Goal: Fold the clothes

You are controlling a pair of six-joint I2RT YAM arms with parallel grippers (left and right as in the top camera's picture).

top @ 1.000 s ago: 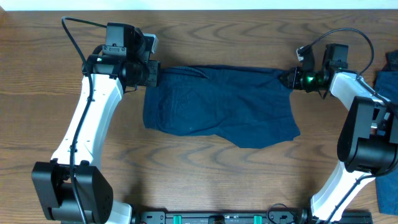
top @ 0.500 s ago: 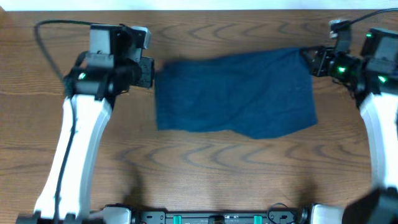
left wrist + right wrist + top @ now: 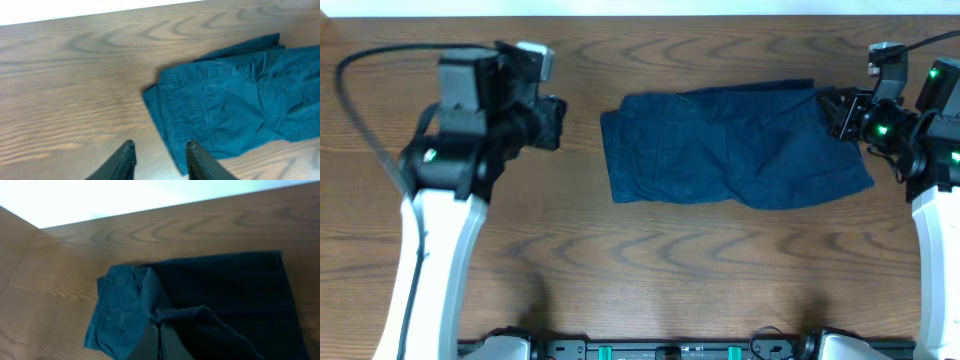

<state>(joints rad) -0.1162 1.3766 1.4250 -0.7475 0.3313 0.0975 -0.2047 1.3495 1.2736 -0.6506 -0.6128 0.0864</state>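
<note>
I need to grab the flat end's corner (image 3: pixel 609 117) nearest the table's pale edge with my left gripper next, opposite my right gripper, to fold the clothes (image 3: pixel 730 145).
The clothes (image 3: pixel 730 145), a dark navy-blue garment, lie across the middle and right of the table. Their left end rests flat on the wood; their right end is lifted. They also show in the left wrist view (image 3: pixel 235 95) and the right wrist view (image 3: pixel 210 295). My left gripper (image 3: pixel 552 122) is open and empty, to the left of the garment and apart from it; its fingertips (image 3: pixel 159 155) hover just off the garment's left edge. My right gripper (image 3: pixel 840 112) is shut on the garment's right upper corner, with a fold pinched between its fingers (image 3: pixel 161 327).
The wooden table (image 3: pixel 650 270) fills the overhead view, with its pale back edge (image 3: pixel 640 8) at the top. A rail of the robot base (image 3: pixel 660 350) runs along the front edge.
My left gripper has let go of the garment's left corner and drawn away to the left. The garment has dropped on that side and shifted right with my right gripper.
</note>
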